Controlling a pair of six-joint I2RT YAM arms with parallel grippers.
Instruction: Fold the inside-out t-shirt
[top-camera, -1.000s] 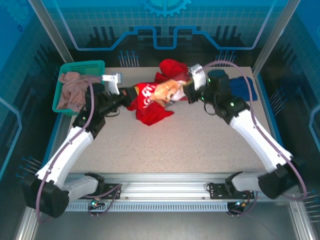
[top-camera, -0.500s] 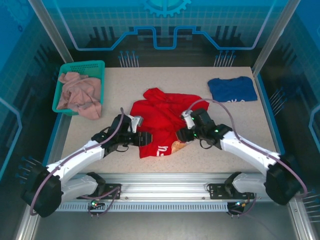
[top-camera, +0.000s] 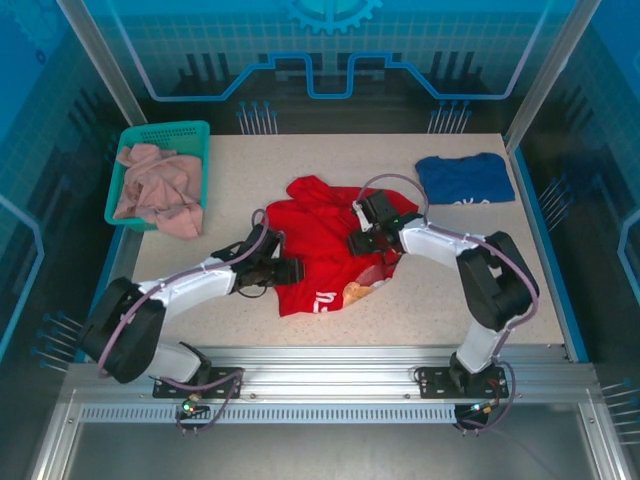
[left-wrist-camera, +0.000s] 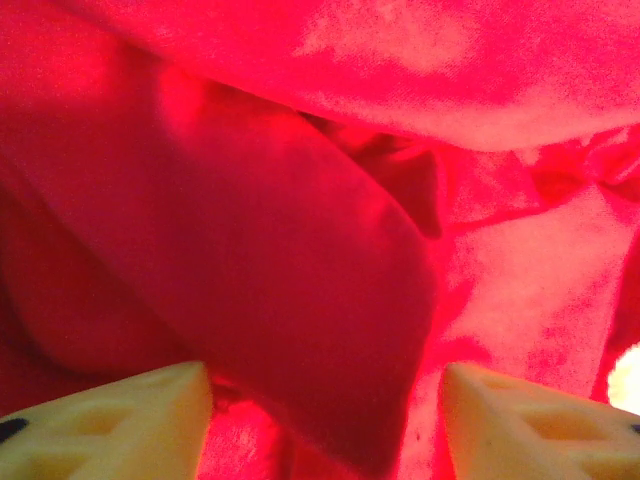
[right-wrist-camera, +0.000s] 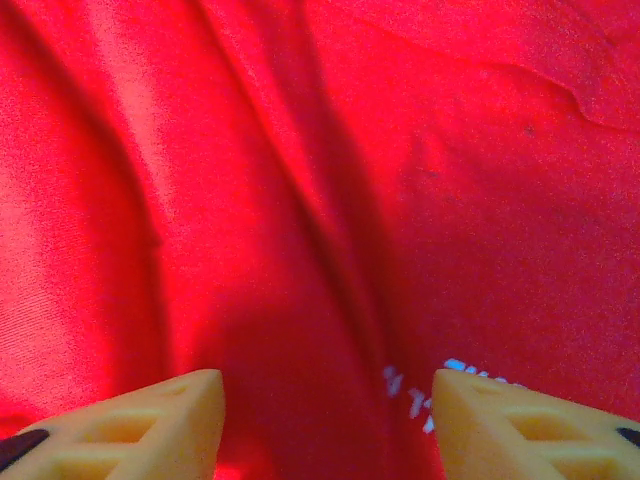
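Observation:
Next, my left gripper pinches the red t-shirt's raised fold (top-camera: 297, 269) (left-wrist-camera: 342, 408) to lift that side of it. The rest of the t-shirt remains for my right gripper.
The bright red t-shirt (top-camera: 325, 235) lies crumpled on the middle of the table, with its white and orange print (top-camera: 340, 294) showing at the near edge. My left gripper (top-camera: 292, 270) rests low at the shirt's left side. In the left wrist view it (left-wrist-camera: 325, 420) is open, with a raised fold of red cloth (left-wrist-camera: 300, 300) between the pale fingertips (left-wrist-camera: 120, 415). My right gripper (top-camera: 362, 243) is over the shirt's right half. It (right-wrist-camera: 325, 420) is open just above smooth red cloth, with small white letters (right-wrist-camera: 415, 395) near its right fingertip (right-wrist-camera: 520, 420).
A green basket (top-camera: 195, 130) at the back left holds a pale pinkish garment (top-camera: 155, 190). A folded dark blue t-shirt (top-camera: 465, 178) lies at the back right. Bare speckled tabletop (top-camera: 430, 310) runs along the near edge in front of the shirt.
A second ago both grippers held the shirt bunched at the back of the table. Now it lies spread nearer the front, and the right gripper has shifted from its near edge toward the middle.

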